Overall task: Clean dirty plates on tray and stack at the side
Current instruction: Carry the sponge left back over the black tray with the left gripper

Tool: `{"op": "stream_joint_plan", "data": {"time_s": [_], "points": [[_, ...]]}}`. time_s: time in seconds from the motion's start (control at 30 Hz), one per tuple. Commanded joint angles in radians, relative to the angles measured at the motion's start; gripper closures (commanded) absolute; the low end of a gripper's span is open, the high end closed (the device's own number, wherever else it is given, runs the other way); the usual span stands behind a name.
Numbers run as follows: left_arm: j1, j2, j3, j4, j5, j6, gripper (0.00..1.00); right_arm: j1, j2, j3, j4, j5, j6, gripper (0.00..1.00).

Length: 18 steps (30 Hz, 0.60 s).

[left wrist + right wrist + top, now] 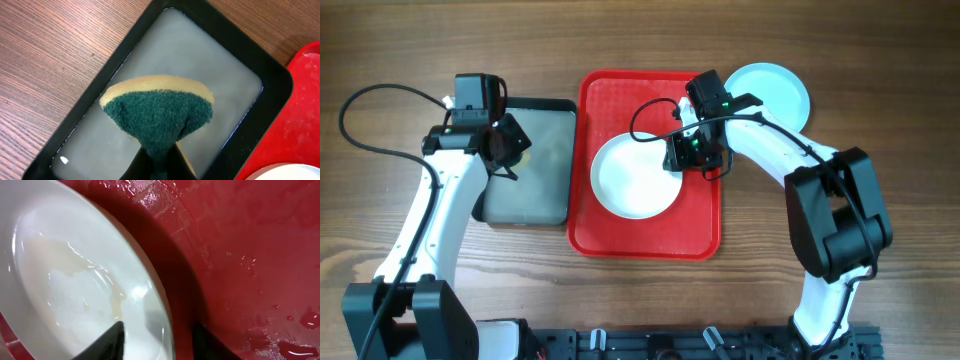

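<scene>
I need to close my right gripper on the plate's rim (676, 165) (167, 333) now: open fingers are around it, the outer one down beside it, meeting its dark shadow.
A white plate (632, 178) lies on the red tray (705, 222); it looks wet and smeared in the right wrist view (65, 280). My right gripper (677, 152) is open, and its fingers (157, 327) straddle the plate's right rim, one over the plate and one over the wet red tray (240, 255). A pale aqua plate (770, 92) lies on the table to the right of the tray; I cannot tell whether another lies under it. My left gripper (510, 150) is shut on a green and yellow sponge (157, 112), with its fingers (160, 162) above the grey tray.
A dark grey tray (535, 195) holding cloudy water (200, 60) stands just left of the red tray, rims almost touching. The red tray's corner shows in the left wrist view (300, 115). Black cables run from both arms.
</scene>
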Motion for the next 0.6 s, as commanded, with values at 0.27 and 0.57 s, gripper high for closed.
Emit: {"op": "stream_joint_plan", "data": {"time_s": [0.27, 0.57], "points": [[0.003, -0.003, 0.005, 0.089, 0.030, 0.071, 0.96, 0.004, -0.003, -0.006, 0.014, 0.029, 0.035, 0.62], [0.003, -0.003, 0.005, 0.131, 0.081, 0.146, 0.96, 0.014, -0.003, -0.021, 0.024, 0.070, 0.060, 0.70]]}}
